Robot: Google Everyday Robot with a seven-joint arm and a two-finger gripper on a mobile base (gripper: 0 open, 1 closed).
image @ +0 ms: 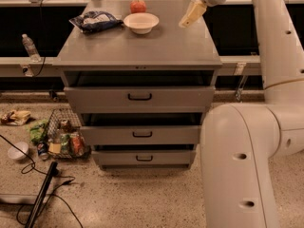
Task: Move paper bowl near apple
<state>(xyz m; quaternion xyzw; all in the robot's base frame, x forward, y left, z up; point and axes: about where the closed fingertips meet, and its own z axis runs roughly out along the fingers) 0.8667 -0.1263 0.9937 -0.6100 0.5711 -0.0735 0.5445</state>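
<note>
Next, my gripper picks up the paper bowl by its thin rim to move it near the apple. The bowl is too wide across for my fingers.
The cream-white paper bowl sits upright on the grey cabinet top toward the back. The red-orange apple stands just behind it, nearly touching its rim. My gripper hangs above the right back part of the top, well to the right of the bowl and apart from it, holding nothing that I can see.
A dark blue chip bag lies left of the bowl. The cabinet's three drawers stand slightly ajar. A water bottle is on the left ledge. A wire basket of clutter, a small white bowl and cables lie on the floor.
</note>
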